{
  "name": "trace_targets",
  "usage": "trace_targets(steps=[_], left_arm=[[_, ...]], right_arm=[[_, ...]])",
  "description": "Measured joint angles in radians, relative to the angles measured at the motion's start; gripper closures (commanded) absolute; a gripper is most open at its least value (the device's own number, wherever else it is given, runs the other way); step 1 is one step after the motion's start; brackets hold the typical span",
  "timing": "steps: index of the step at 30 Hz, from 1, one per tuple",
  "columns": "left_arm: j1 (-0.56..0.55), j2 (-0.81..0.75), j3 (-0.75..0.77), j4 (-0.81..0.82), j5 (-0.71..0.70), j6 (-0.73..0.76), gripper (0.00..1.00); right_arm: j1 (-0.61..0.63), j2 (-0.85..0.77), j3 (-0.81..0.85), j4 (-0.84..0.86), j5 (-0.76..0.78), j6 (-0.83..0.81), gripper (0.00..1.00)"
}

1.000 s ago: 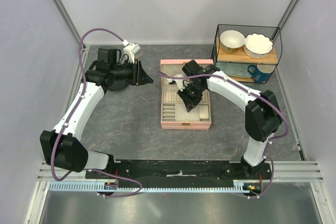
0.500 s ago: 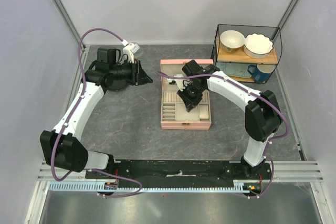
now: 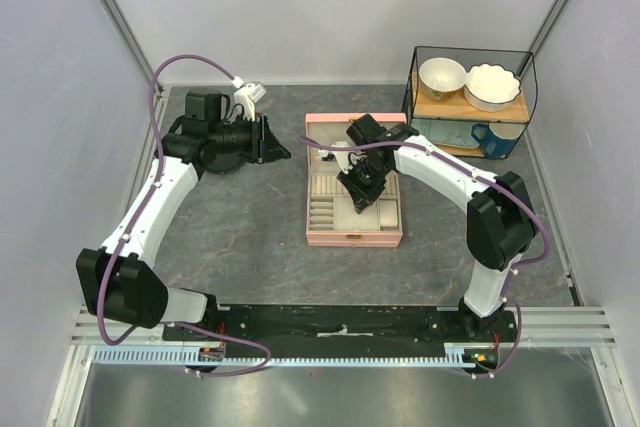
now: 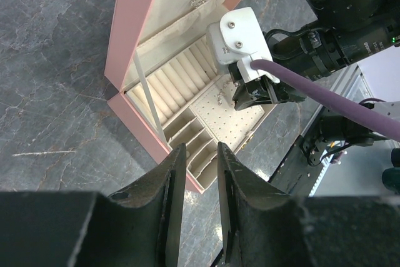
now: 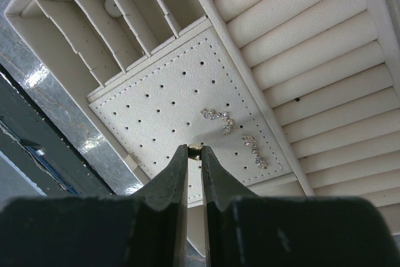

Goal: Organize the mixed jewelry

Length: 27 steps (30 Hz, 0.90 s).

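The tiny gold ball stud (image 5: 196, 148) hangs just above the flat white perforated pad and would land there, so it is now time for my right gripper to release it.
The pink jewelry box (image 3: 354, 238) lies open mid-table, its lid standing at the back. My right gripper (image 5: 194, 149) is down inside it, shut on a tiny gold ball stud (image 5: 196, 148) just above the white perforated pad (image 5: 150, 101). Two pale sparkly pieces (image 5: 219, 119) (image 5: 255, 150) lie on that pad beside the ring rolls (image 5: 300, 60). From above, the right gripper (image 3: 358, 199) covers the box's middle. My left gripper (image 4: 201, 154) hovers left of the box (image 4: 128, 29), jaws apart with nothing between them; it shows at the back left (image 3: 278, 147).
A black wire rack (image 3: 470, 97) at the back right holds two pale bowls and a blue mug. Small divided compartments (image 5: 94, 17) fill the box's front left. Grey walls close in both sides.
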Motion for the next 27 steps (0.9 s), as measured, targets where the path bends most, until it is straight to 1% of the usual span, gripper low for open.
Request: trace_targets(steps=[18,24,27], left_arm=[[0.005,0.0,-0.004,0.001,0.002,0.0,0.66],[0.006,0.0,-0.005,0.001,0.01,0.0,0.66],[0.006,0.0,-0.005,0.001,0.016,0.0,0.66]], right_arm=[[0.0,0.001,-0.015,0.015,0.0,0.0,0.89],[0.0,0.013,-0.015,0.018,0.005,0.0,0.87],[0.0,0.014,-0.015,0.019,0.005,0.0,0.83]])
